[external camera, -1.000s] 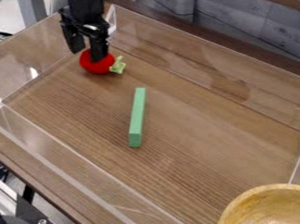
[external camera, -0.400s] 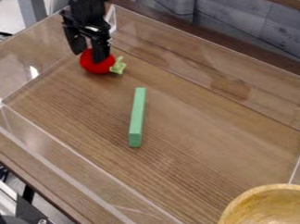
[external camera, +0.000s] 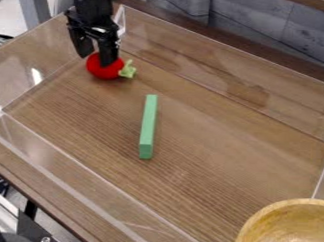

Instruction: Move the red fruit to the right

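Note:
I need to move the fruit across the table, so next I should grab the red fruit with my gripper by its round red body (external camera: 105,67) and leave the green stem free.
The red fruit (external camera: 107,66) lies at the back left of the wooden table, with its green stem (external camera: 128,70) pointing right. My black gripper (external camera: 94,48) hangs straight above it, open, with its fingers reaching down around the fruit's upper left side. Part of the top of the fruit is hidden by the fingers. I cannot tell whether the fingers touch it.
A long green flat bar (external camera: 149,127) lies mid-table, about a hand's width right and in front of the fruit. Clear acrylic walls (external camera: 32,83) ring the table. A wooden bowl (external camera: 288,229) sits at the front right corner.

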Motion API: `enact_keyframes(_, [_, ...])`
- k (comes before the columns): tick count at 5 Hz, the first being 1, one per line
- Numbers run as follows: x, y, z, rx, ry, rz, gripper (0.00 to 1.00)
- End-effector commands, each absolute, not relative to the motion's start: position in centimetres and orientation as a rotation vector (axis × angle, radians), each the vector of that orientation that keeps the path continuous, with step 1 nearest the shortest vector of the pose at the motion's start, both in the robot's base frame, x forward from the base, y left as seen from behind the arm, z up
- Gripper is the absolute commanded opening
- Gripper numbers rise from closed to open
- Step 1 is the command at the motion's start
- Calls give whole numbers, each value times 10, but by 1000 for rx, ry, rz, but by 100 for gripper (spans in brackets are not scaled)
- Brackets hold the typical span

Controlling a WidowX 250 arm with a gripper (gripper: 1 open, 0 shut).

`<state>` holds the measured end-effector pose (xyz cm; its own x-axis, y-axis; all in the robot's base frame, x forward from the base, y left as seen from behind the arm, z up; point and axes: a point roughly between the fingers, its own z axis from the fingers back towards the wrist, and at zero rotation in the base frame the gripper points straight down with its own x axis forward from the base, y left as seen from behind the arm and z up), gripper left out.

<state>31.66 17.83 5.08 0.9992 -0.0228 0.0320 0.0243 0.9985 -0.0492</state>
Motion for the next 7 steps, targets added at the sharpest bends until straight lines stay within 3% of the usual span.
enact_keyframes(1, [322, 186, 69, -21, -88, -15, 100])
enact_keyframes(2, [321, 186, 68, -23, -91, -16, 100])
enact_keyframes(3, [323, 184, 65, -23, -88, -12, 0])
enact_keyframes(6, [344, 135, 125, -86, -187, 12, 0])
enact_keyframes(7, [355, 104, 128, -106, -193, -16, 0])
